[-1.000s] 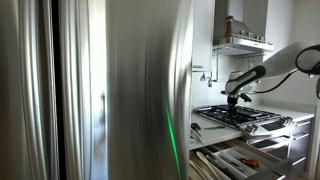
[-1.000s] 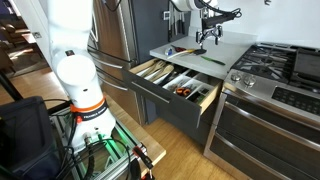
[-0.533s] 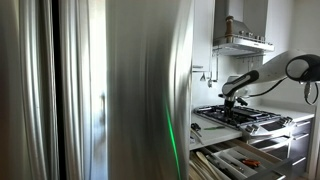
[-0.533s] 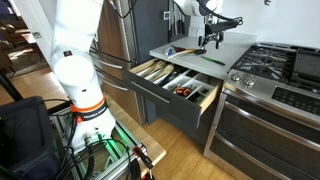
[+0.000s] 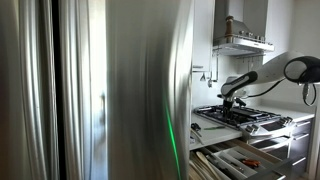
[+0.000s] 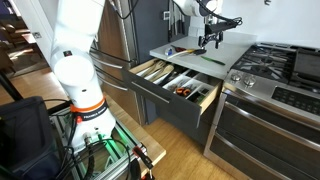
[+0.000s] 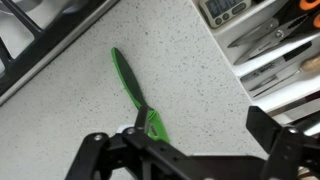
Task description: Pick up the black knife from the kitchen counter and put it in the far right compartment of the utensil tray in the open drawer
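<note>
My gripper should next hold the knife by its slim sides near the middle, with my fingers square to its length. Then it can lay the knife lengthwise in the section of the tray.
In the wrist view a slim knife-shaped utensil (image 7: 135, 95), green with a dark strip down its middle, lies flat on the speckled pale kitchen counter (image 7: 190, 60). My gripper (image 7: 205, 135) hangs above the counter with its jaws wide open and empty; in the wrist view the utensil's near end lies between its fingers, close to the left one. The utensil tray (image 7: 275, 50) in the open drawer is at the upper right. In both exterior views the gripper (image 6: 211, 40) (image 5: 231, 97) hovers over the counter (image 6: 205, 55) behind the open drawer (image 6: 165, 105), with the tray (image 6: 165, 75) inside it.
The black gas hob with dark grates (image 6: 265, 65) (image 5: 240, 117) (image 7: 30, 30) borders the counter. Orange-handled tools (image 6: 183, 91) lie in the tray. A steel fridge (image 5: 100, 90) fills much of an exterior view. An oven front (image 6: 270, 125) and the white robot base (image 6: 83, 131) stand nearby.
A second ago the arm shifted slightly along the counter towards the hob and lowered a little. Over the last half second the arm has moved only slightly. The jaws stay open.
</note>
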Controlling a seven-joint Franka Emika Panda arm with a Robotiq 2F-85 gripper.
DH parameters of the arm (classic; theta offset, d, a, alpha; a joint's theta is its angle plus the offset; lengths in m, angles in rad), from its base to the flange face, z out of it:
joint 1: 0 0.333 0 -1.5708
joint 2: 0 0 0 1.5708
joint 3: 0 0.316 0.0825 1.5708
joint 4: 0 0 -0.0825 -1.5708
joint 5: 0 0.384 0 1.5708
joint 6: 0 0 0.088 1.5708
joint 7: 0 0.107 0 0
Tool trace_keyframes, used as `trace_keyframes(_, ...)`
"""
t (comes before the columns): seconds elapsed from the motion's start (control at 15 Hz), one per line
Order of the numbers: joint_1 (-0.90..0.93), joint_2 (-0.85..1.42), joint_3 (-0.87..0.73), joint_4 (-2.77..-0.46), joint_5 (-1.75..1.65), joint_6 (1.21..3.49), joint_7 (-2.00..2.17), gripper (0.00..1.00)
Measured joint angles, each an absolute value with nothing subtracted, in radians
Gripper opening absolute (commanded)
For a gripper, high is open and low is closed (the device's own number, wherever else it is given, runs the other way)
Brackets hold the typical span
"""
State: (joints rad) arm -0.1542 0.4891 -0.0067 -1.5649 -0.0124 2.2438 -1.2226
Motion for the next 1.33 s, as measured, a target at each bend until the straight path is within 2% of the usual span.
trace_keyframes(1.0,-0.239,0.816,0.088,-1.222,0.032,2.253,-1.453,1.0)
trace_keyframes(1.27,-0.252,0.875,0.104,-1.139,0.037,2.22,-1.491,0.84)
trace_keyframes(1.33,-0.252,0.889,0.104,-1.117,0.037,2.203,-1.495,0.76)
